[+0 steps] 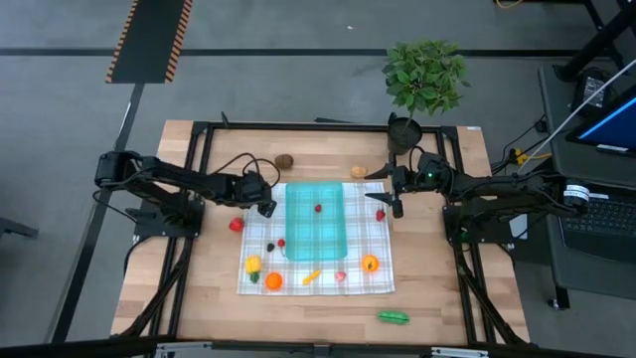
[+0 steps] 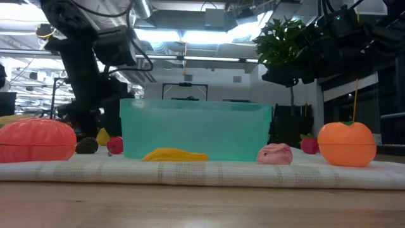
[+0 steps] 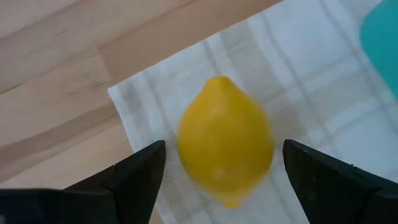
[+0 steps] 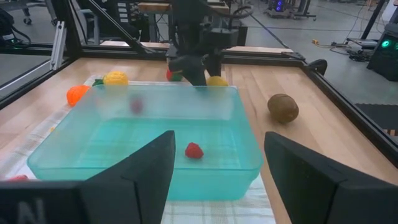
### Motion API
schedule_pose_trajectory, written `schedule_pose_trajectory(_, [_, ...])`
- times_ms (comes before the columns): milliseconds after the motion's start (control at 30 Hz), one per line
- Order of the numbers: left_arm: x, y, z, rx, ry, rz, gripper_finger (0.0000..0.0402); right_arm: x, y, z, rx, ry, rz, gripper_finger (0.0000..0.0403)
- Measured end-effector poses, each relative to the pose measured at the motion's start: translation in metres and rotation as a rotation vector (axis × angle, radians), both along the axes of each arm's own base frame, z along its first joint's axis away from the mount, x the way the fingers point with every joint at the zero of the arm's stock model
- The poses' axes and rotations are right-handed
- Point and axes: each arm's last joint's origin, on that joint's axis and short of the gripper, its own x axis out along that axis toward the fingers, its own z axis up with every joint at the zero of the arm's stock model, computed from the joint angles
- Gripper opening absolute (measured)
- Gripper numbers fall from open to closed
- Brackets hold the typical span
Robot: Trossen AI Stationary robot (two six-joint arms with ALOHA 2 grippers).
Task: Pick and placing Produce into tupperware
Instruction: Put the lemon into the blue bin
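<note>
I will put the lemon into the tupperware (image 3: 380, 46), so my left gripper will grab the lemon around its plump middle (image 3: 225, 142).
A yellow lemon (image 3: 225, 140) lies on the far left corner of the checked cloth (image 1: 316, 261). My left gripper (image 3: 224, 147) hangs open just above it, pointing steeply down, one finger on either side and a gap to each. The teal tupperware (image 1: 315, 221) stands on the cloth with a small red berry (image 4: 194, 150) inside. Other produce lies around it: an orange (image 2: 346, 144), a banana (image 2: 174, 154), a pink piece (image 2: 274, 153) and a red piece (image 1: 236, 225). My right gripper (image 1: 390, 197) waits open, held roughly level at the tupperware's right side.
A brown kiwi (image 1: 285, 160) and another piece (image 1: 358, 171) lie on bare wood beyond the cloth; a green pod (image 1: 393, 317) lies near the front edge. A potted plant (image 1: 425, 80) stands at the far right. A black frame (image 1: 199, 129) borders the table.
</note>
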Motion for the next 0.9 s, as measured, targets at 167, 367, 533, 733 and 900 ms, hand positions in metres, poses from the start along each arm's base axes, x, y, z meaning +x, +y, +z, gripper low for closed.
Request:
schedule_pose_trajectory(167, [0.0033, 0.0005, -0.0019, 0.004, -0.015, -0.006, 0.0314, 0.0000, 0.0000, 0.0000, 0.000, 0.000, 0.000, 0.0249])
schedule_pose_trajectory(367, [0.0028, 0.0008, 0.0014, 0.010, -0.022, -0.020, 0.0314, 0.0000, 0.0000, 0.0000, 0.000, 0.000, 0.000, 0.0249])
schedule_pose_trajectory(533, [0.0021, 0.0046, 0.0014, 0.011, -0.018, -0.012, 0.0314, 0.0000, 0.0000, -0.0001, 0.000, 0.001, 0.000, 0.0249])
schedule_pose_trajectory(733, [0.0010, 0.0098, 0.0014, 0.009, -0.018, 0.013, 0.0314, 0.0000, 0.0000, -0.0001, 0.000, 0.001, 0.000, 0.0249])
schedule_pose_trajectory(900, [0.0010, 0.0091, 0.0010, -0.020, -0.020, 0.003, 0.0304, 0.0000, 0.0000, -0.0001, 0.000, 0.001, 0.000, 0.0249])
